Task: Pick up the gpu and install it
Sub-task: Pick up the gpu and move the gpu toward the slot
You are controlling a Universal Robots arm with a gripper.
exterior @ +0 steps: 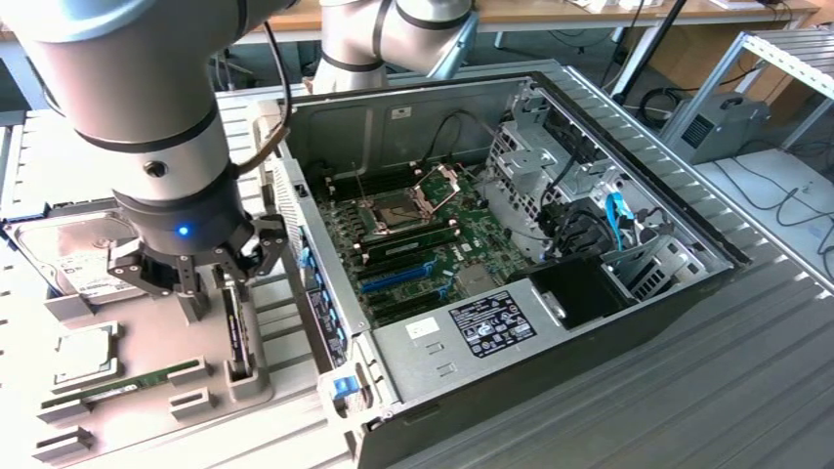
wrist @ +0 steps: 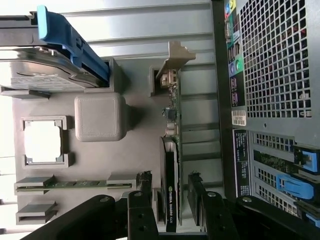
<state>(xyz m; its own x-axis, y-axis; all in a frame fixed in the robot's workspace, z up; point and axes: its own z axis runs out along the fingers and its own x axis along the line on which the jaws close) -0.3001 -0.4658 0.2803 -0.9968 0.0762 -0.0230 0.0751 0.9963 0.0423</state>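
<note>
My gripper is going to pick up the card next by its black shroud end (wrist: 170,192), because two flat sides of the card stand upright there and the card's metal bracket (wrist: 175,59) bends outward.
The gpu (wrist: 171,192) is a thin black card that stands on edge in a slot of the grey holder tray (wrist: 100,165). Its pale metal bracket (wrist: 173,57) is at the far end. In the exterior view the gpu (exterior: 232,327) is a dark strip just below my gripper (exterior: 217,281), left of the open computer case (exterior: 431,371). My gripper (wrist: 169,187) is open with one black finger (wrist: 142,202) on each side of the card's near end. A small gap shows on both sides and nothing is gripped.
The tray also carries a silver hard drive (exterior: 78,264) with a blue carrier (wrist: 70,40), a processor chip (exterior: 81,354) and a green memory stick (exterior: 131,379). Inside the case lies the motherboard (exterior: 417,234) with a blue expansion slot (exterior: 397,277). The case's rear panel (wrist: 270,75) stands close beside the card.
</note>
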